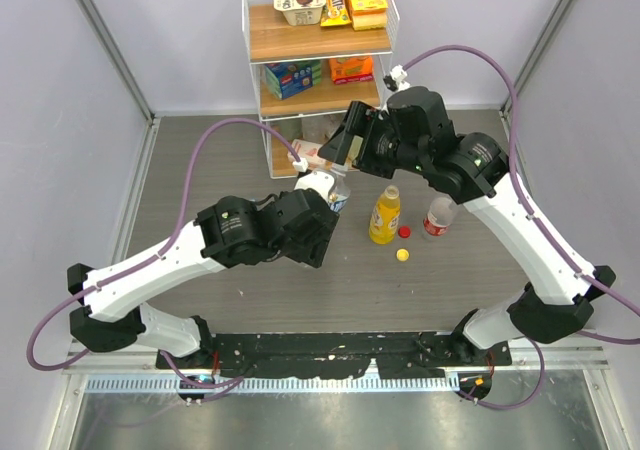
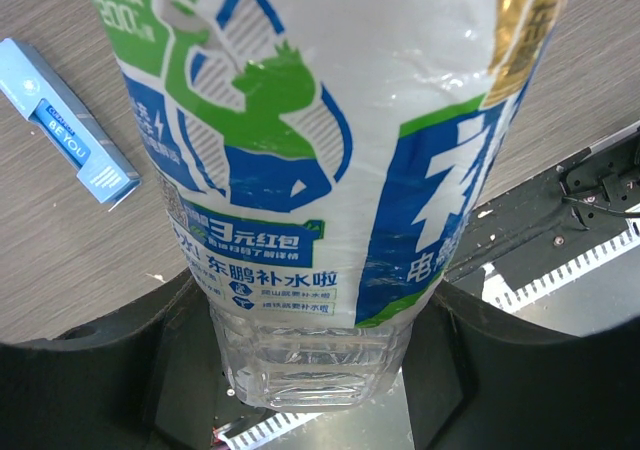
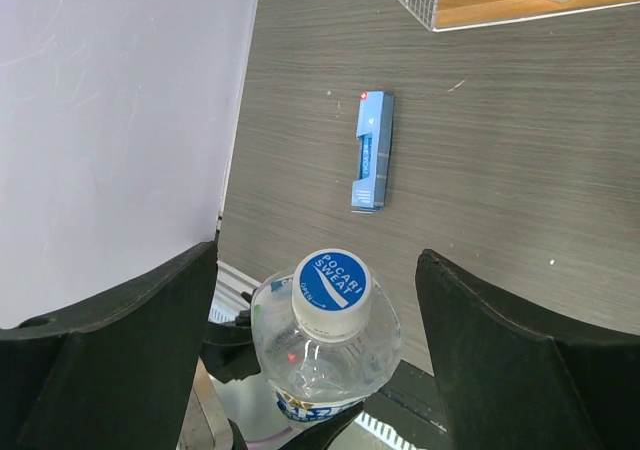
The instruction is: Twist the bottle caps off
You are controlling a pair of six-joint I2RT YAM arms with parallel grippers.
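Note:
My fingertips are level with the cap's far edge in the right wrist view, so it is time for my right gripper to close on the blue-and-white cap.
My left gripper (image 1: 322,210) is shut on the lower body of the short clear water bottle with a blue label (image 1: 336,190), held off the table; in the left wrist view the bottle (image 2: 320,170) fills the frame between the fingers (image 2: 90,390). Its blue-and-white cap (image 3: 332,282) is on. My right gripper (image 3: 318,315) is open, one jaw on each side of the cap, not touching it. The yellow-orange juice bottle (image 1: 384,216) and the clear bottle with a red label (image 1: 438,218) stand upright on the table to the right.
A loose red cap (image 1: 404,232) and a yellow cap (image 1: 402,254) lie between the two standing bottles. A small blue box (image 3: 372,150) lies on the table. A wire shelf rack (image 1: 320,65) with snack boxes stands at the back.

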